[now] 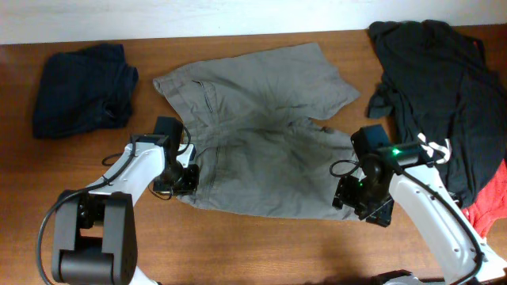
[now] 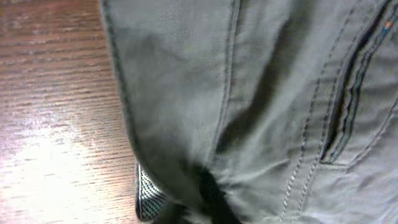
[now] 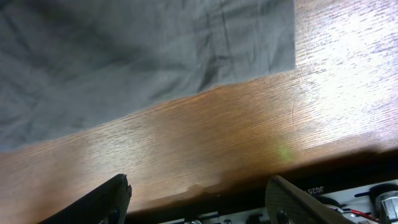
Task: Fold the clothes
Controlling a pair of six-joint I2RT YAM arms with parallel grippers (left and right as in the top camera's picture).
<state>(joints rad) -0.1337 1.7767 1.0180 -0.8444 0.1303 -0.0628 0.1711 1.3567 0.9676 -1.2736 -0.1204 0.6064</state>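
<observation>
I will next use my right gripper to grab the near hem corner (image 1: 353,215) (image 3: 284,61) of the shorts, opposite my left gripper, and fold the near leg over.
The grey-olive shorts (image 1: 261,142) lie spread flat across the middle of the wooden table, with the waistband to the left and the legs to the right. My left gripper (image 1: 184,178) is at the near left edge of the shorts. In the left wrist view its jaws (image 2: 180,202) are shut on a bunched fold of the shorts (image 2: 249,93). My right gripper (image 1: 356,198) is at the near right corner of the shorts. In the right wrist view it is open and empty (image 3: 196,199) over bare wood, just short of the hem (image 3: 124,56).
A dark navy garment (image 1: 83,87) lies folded at the far left. A pile of black clothes (image 1: 436,87) lies at the far right, with a red garment (image 1: 491,198) beside it. The table's front edge (image 3: 249,186) runs close under my right gripper.
</observation>
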